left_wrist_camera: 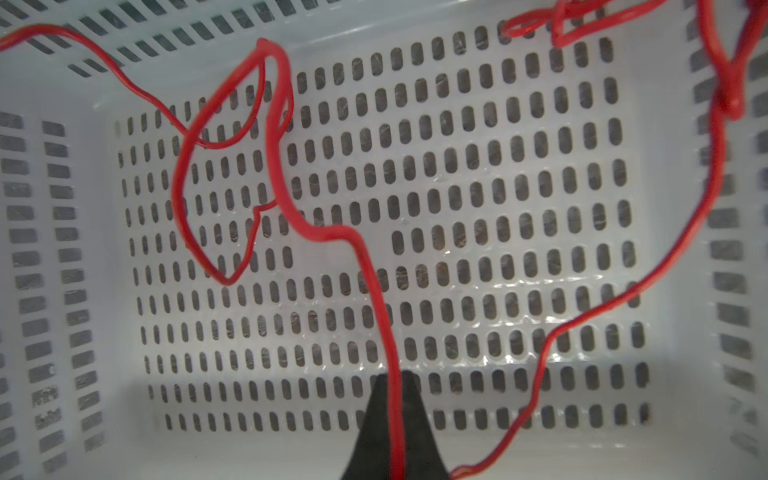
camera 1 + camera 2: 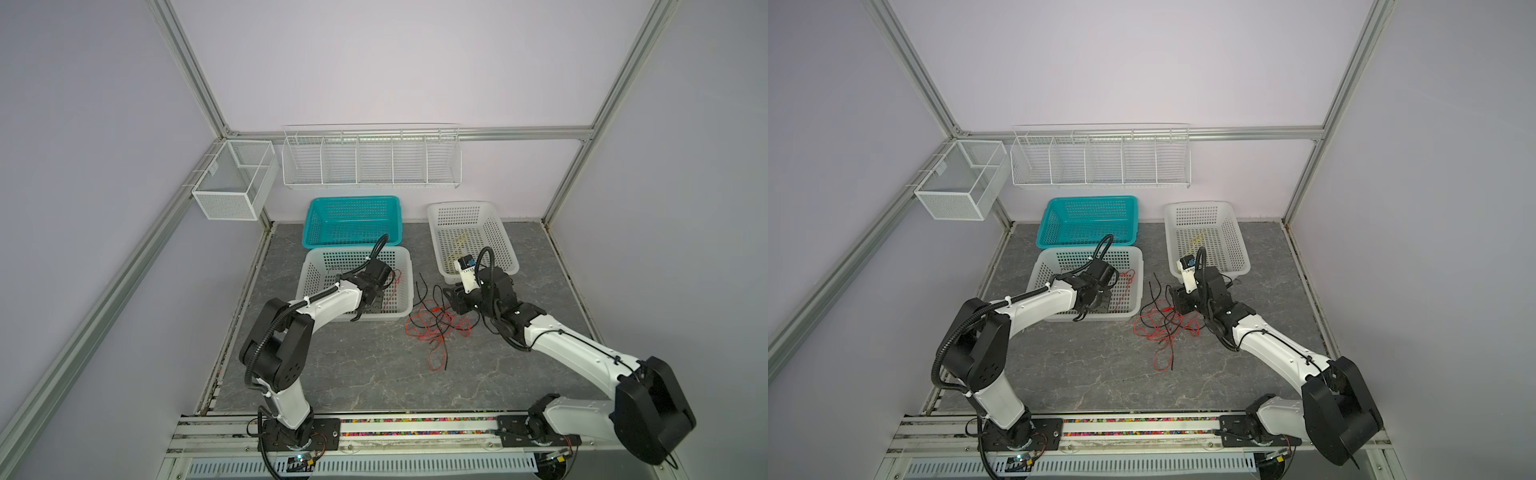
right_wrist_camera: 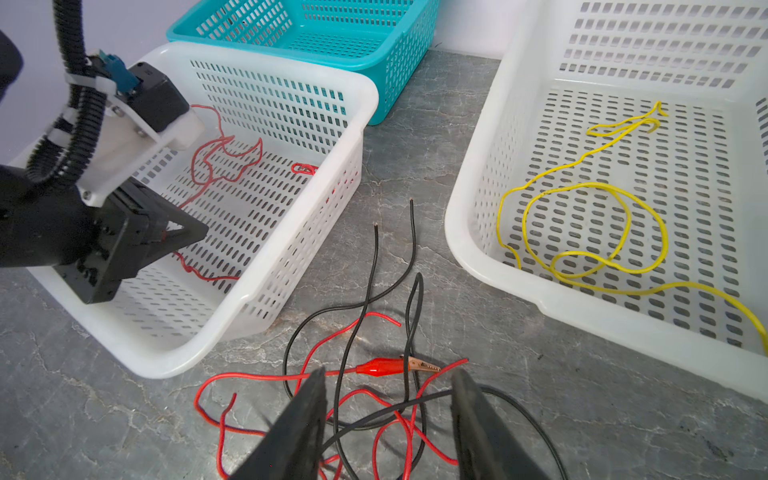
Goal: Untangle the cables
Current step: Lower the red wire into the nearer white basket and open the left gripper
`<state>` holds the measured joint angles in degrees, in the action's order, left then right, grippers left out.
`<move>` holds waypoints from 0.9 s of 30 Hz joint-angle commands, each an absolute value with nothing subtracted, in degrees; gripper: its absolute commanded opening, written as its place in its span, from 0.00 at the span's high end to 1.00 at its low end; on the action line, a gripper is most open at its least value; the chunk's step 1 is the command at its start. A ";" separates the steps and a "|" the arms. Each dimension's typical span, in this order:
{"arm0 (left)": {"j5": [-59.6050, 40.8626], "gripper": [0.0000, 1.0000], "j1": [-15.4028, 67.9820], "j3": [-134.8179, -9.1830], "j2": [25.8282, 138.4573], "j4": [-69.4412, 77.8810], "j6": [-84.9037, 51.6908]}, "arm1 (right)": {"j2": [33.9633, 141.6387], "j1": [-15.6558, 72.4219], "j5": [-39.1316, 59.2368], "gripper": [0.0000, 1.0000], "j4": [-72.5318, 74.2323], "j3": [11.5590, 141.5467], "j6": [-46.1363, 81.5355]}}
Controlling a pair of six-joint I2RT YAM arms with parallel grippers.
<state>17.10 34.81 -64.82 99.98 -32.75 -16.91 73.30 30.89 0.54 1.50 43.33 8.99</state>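
Note:
The red cable hangs low inside the near white basket and its loops are on the basket's bottom, so my left gripper needs to open.
A tangle of red and black cables (image 2: 436, 328) (image 2: 1163, 328) lies on the grey floor between two white baskets. My right gripper (image 3: 388, 374) hovers open just over the tangle, and a black strand and red loops lie between its fingers. A red clip (image 3: 382, 366) on one red cable rests just past the fingertips. Inside the near white basket (image 2: 409, 286), my left gripper (image 1: 392, 376) is shut on a red cable (image 1: 374, 282) that loops across the basket floor. A yellow cable (image 3: 582, 232) lies coiled in the right white basket (image 3: 469, 257).
A teal basket (image 2: 353, 200) stands behind the near white basket. A wire rack (image 2: 370, 162) hangs on the back wall and a mesh box (image 2: 232, 183) on the left wall. Two loose black cable ends (image 3: 395, 232) point toward the gap between the white baskets.

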 commanded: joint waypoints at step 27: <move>17.86 0.05 34.64 -61.03 78.65 -24.39 -15.25 | 98.67 31.98 -4.04 0.58 -1.60 56.88 14.67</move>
<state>18.57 34.81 -62.67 80.68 -26.92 -15.92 97.25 31.62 -3.49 -0.69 55.48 14.35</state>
